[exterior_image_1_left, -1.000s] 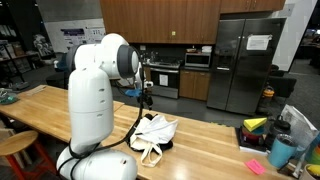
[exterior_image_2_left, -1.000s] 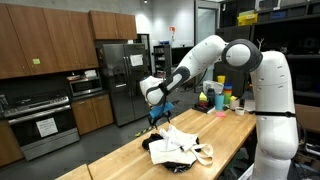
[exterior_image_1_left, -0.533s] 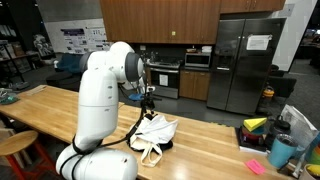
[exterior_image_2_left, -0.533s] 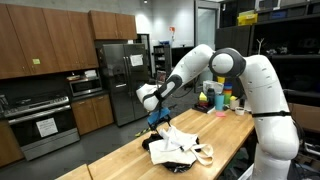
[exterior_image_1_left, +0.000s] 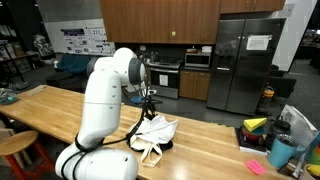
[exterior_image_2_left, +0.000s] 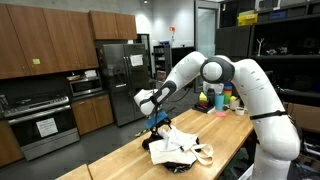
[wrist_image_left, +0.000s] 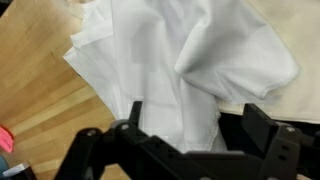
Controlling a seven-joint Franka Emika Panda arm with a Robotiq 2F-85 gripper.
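The fold [exterior_image_1_left: 149,120] [wrist_image_left: 198,112] is below my open fingers, so it isn't time to close on it yet and I need to bring my gripper down first.
A crumpled white cloth bag [exterior_image_1_left: 156,131] with cream handles lies on the wooden counter [exterior_image_1_left: 60,110]; it also shows in an exterior view as the bag [exterior_image_2_left: 178,147]. My gripper [exterior_image_1_left: 150,104] hangs just above the bag's far edge, and the gripper [exterior_image_2_left: 155,122] points down at it. In the wrist view the white bag [wrist_image_left: 200,50] fills most of the picture. The gripper [wrist_image_left: 197,116] is open, its black fingers [wrist_image_left: 262,122] standing on either side of a fold of cloth. Nothing is held.
A blue cup [exterior_image_1_left: 281,152], yellow and other containers [exterior_image_1_left: 256,125] and a pink note [exterior_image_1_left: 255,167] sit at one end of the counter. Coloured cups [exterior_image_2_left: 215,100] stand behind the arm. A pink item [wrist_image_left: 5,138] lies on the wood. A stool [exterior_image_1_left: 14,146] stands beside the counter.
The arm has swung and lowered, bringing the gripper down closer to the white bag. The jaws have stayed open and the bag has not moved.
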